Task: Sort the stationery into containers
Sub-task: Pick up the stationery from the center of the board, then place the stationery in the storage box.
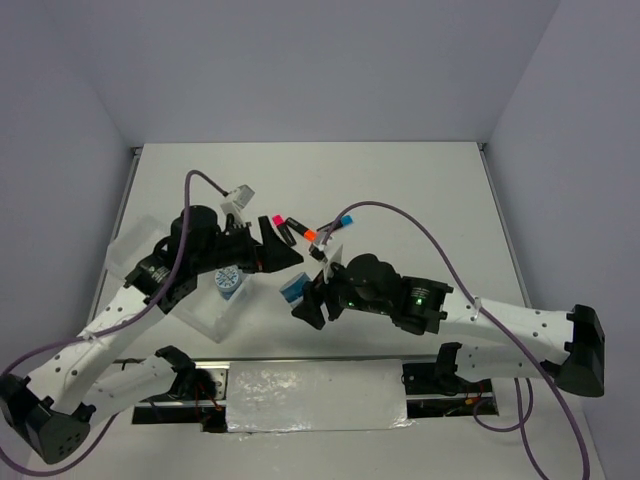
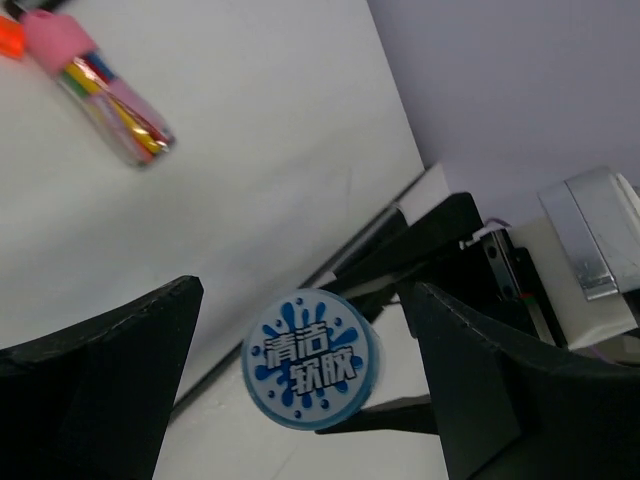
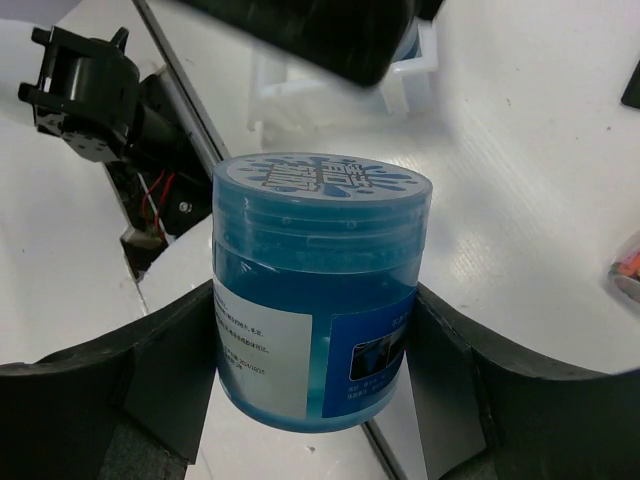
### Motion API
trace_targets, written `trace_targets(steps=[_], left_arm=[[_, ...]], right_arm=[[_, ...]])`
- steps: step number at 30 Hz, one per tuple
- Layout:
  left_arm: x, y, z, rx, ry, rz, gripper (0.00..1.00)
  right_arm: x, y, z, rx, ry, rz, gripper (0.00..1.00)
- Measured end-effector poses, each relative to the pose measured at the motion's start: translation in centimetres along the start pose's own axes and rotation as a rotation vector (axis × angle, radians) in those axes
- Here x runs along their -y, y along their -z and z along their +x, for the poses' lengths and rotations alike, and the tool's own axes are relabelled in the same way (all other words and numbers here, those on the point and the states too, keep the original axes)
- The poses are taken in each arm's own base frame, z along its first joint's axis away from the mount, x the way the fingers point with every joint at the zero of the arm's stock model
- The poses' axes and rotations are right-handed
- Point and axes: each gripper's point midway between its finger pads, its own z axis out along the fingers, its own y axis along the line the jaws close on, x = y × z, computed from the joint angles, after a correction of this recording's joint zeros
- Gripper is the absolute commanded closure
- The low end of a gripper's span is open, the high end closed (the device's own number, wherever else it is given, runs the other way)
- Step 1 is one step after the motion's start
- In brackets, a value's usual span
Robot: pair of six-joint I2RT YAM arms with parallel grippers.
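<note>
My left gripper grabs the blue round jar around its patterned lid end (image 1: 291, 290) (image 2: 312, 360) next, since its base stays free to stand in the tray.
My right gripper (image 1: 300, 297) is shut on a small blue round jar with a patterned lid (image 1: 291, 289) and holds it above the table; in the right wrist view (image 3: 318, 300) the jar sits upright between both pads. My left gripper (image 1: 279, 246) is open and empty just left of it; its view shows the jar's lid (image 2: 312, 358) beyond the wide jaws. A second blue jar (image 1: 228, 281) lies in a translucent white tray (image 1: 213, 316). A pink-topped stick (image 1: 278, 222) (image 2: 100, 85), an orange-capped marker (image 1: 309, 235) and a blue-capped marker (image 1: 345, 220) lie mid-table.
Another translucent tray (image 1: 134, 244) lies under the left arm near the table's left edge. A silver plate (image 1: 315, 396) lies at the near edge between the arm bases. Purple cables loop over both arms. Walls close the table at back and sides.
</note>
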Motion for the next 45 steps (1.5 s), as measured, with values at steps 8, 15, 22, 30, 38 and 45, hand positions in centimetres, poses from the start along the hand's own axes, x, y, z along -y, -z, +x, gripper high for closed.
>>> trace_targets(steps=[8,15,22,30,38,45], left_arm=[[2.9,-2.2,4.0,-0.159,0.010,0.095,0.01],[3.3,-2.1,3.9,-0.140,0.042,0.120,0.02],[4.1,-2.2,4.3,-0.153,0.068,0.176,0.10],[4.6,-2.1,4.4,-0.162,0.071,0.197,0.92],[2.4,-2.3,4.3,-0.140,0.061,0.074,1.00],[-4.9,1.4,0.7,0.072,0.061,-0.408,1.00]], right_arm=[[-0.3,2.3,-1.0,0.069,0.027,-0.026,1.00],[1.1,2.7,-1.6,0.101,0.037,0.053,1.00],[1.1,3.6,-2.4,0.154,0.067,0.061,1.00],[1.1,3.2,-2.2,0.148,0.098,0.068,0.98],[1.3,3.4,-3.3,0.202,0.088,0.097,0.00],[2.6,5.9,-3.6,0.285,0.045,0.146,0.00]])
